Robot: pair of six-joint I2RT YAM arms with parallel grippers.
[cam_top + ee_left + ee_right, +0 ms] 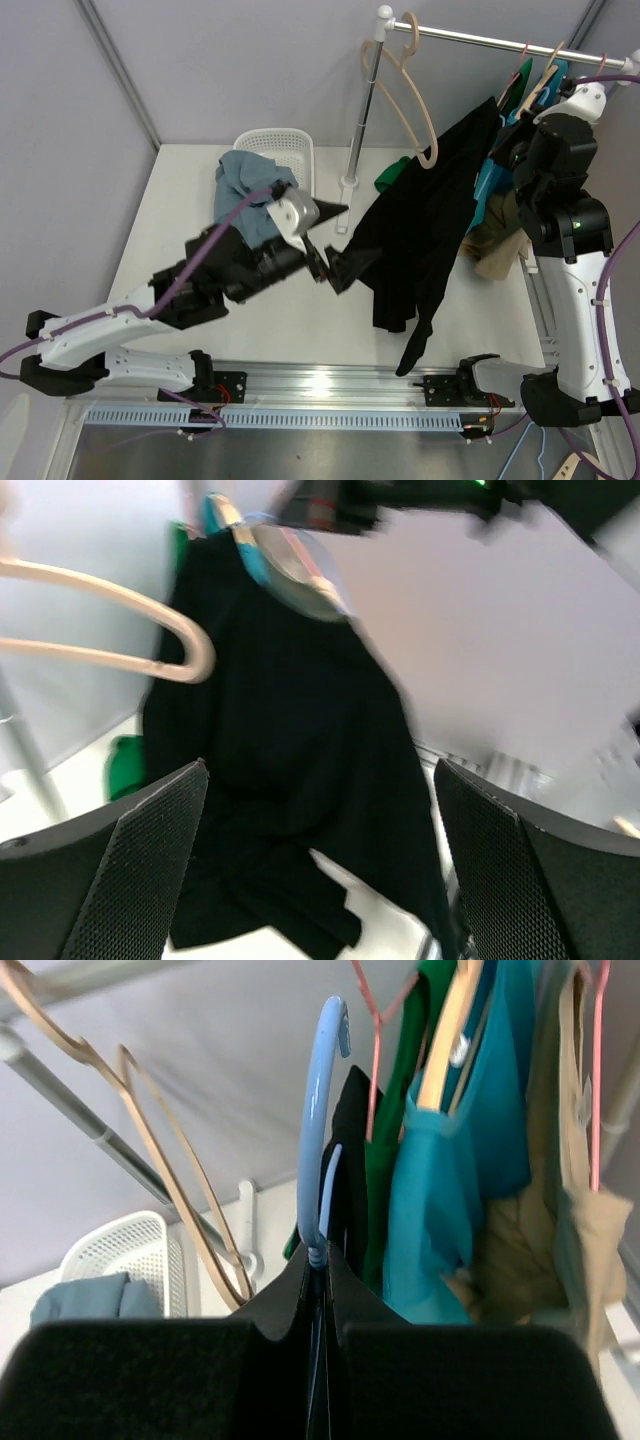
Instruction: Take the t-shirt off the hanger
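Note:
My left gripper grabs the black t-shirt [420, 230] by its draping hem [394, 288], away from the hanger, next, to pull the t-shirt off the hanger.
A black t-shirt [420, 230] hangs from a light blue hanger [322, 1110]; its hem drapes down toward the table's front edge. My right gripper [322, 1260] is shut on the neck of the hanger's hook, up near the rail. In the top view that right gripper [508, 135] sits at the shirt's top. My left gripper [325, 265] stands open just left of the shirt's lower edge. In the left wrist view the t-shirt [290, 780] fills the space ahead of the left gripper [320, 767], with nothing between its fingers.
A white basket [290, 142] holding blue-grey cloth stands at the back left. A clothes rail [480, 40] carries beige hangers [410, 90], a teal shirt [450, 1160] and a tan garment [560, 1220]. A green cloth [393, 175] lies by the rack post [362, 120].

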